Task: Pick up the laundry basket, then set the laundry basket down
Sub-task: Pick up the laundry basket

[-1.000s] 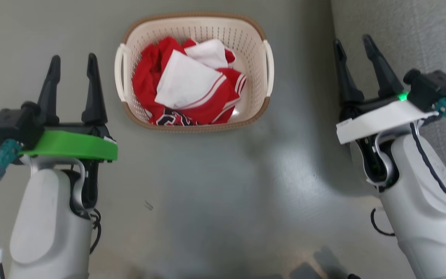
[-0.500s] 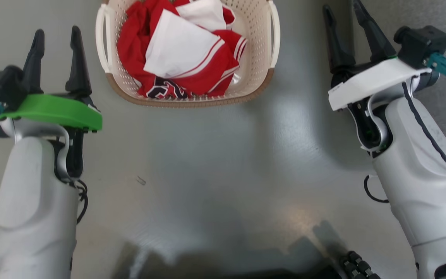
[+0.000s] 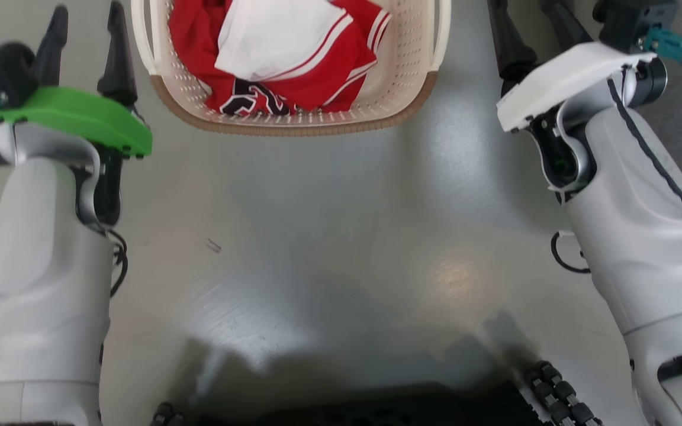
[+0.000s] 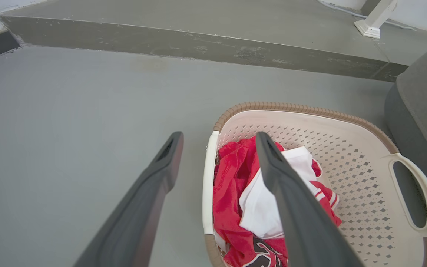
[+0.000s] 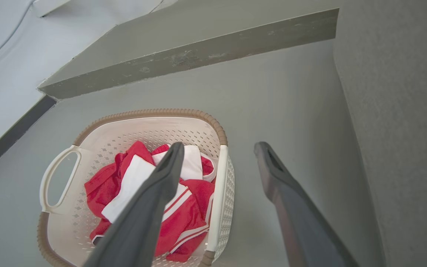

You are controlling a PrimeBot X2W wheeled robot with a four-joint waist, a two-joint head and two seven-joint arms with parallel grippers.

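Next, my right gripper grabs the basket by its white loop handle (image 3: 439, 35) (image 5: 217, 198) to pick up the laundry basket.
The laundry basket (image 3: 293, 126) stands on the grey floor, cream and perforated with a brown rim, cut off by the head view's top edge. A red and white garment (image 3: 317, 65) lies inside it. My left gripper (image 3: 88, 12) is open just left of the basket. In the left wrist view its open gripper (image 4: 219, 138) straddles the near white handle (image 4: 207, 193) from above, apart from the basket (image 4: 347, 159). My right gripper (image 3: 530, 21) is open to the basket's right, fingertips past the frame's top. In the right wrist view that gripper (image 5: 219, 146) spans the other white handle (image 5: 217, 193) of the basket (image 5: 143, 129).
A grey upholstered seat (image 4: 421, 104) (image 5: 402, 111) stands close on the basket's right side. A raised concrete step (image 4: 198, 37) (image 5: 184, 59) runs behind the basket. My dark wheeled base (image 3: 347, 408) shows at the bottom of the head view.
The head camera has come lower and closer, so the basket looks larger and slid to the top edge. Both open grippers now sit closer beside its handles.
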